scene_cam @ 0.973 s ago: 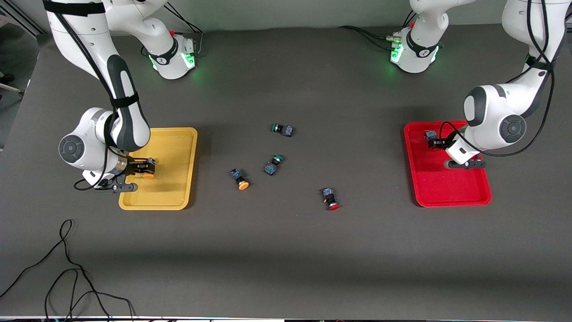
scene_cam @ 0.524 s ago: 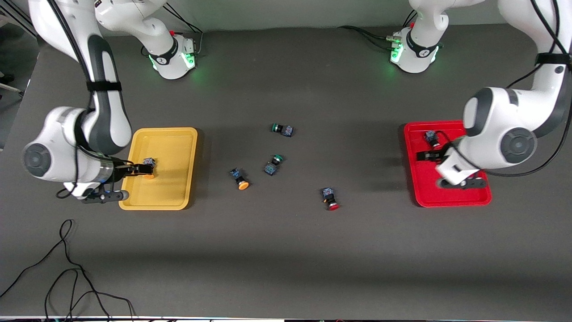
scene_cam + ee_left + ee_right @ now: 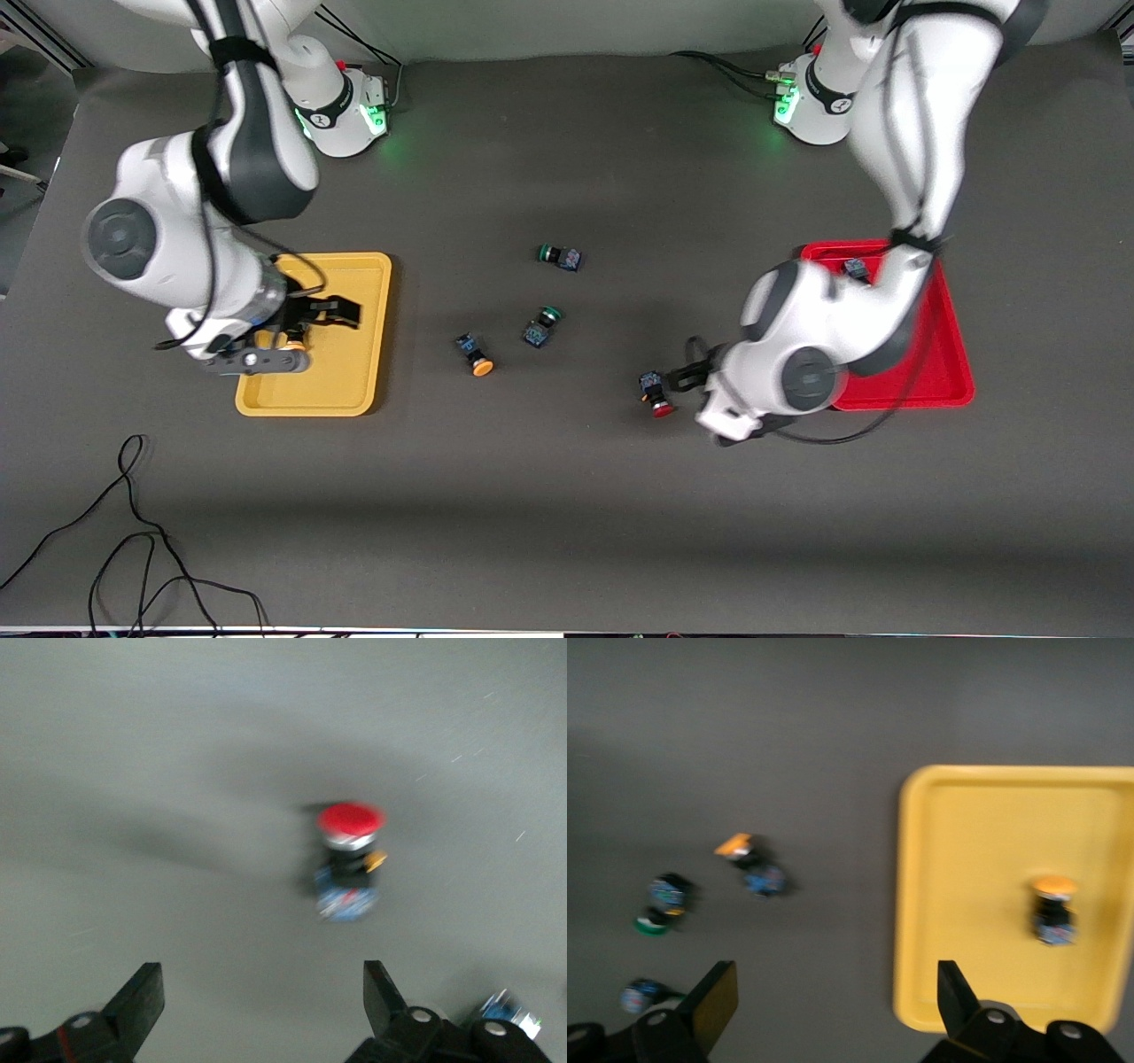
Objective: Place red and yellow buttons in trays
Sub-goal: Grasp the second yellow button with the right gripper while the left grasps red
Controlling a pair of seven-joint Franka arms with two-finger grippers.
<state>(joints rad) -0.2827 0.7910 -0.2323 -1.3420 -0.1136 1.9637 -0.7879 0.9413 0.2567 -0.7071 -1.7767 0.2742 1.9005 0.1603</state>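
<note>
The red button needs to go in the red tray (image 3: 939,372), so my left gripper will next grab it by its black body below the cap (image 3: 655,393).
The yellow tray (image 3: 354,381) lies at the right arm's end and holds one yellow-capped button (image 3: 1053,908), mostly hidden under the arm in the front view. My right gripper (image 3: 323,315) hangs open and empty over this tray (image 3: 992,895). A second yellow-capped button (image 3: 476,354) lies on the table mid-way. The red tray (image 3: 939,372) at the left arm's end holds one button (image 3: 855,268). A red-capped button (image 3: 656,394) lies on the table beside that tray. My left gripper (image 3: 687,377) is open and empty just beside this red button (image 3: 350,859).
Two green-capped buttons (image 3: 560,256) (image 3: 542,325) lie mid-table, farther from the front camera than the loose yellow one. A black cable (image 3: 133,532) loops on the table near the front edge at the right arm's end.
Both grippers have opened and left their trays' buttons lying there. The left arm has swung from the red tray to the loose red button. The right gripper has risen over the yellow tray.
</note>
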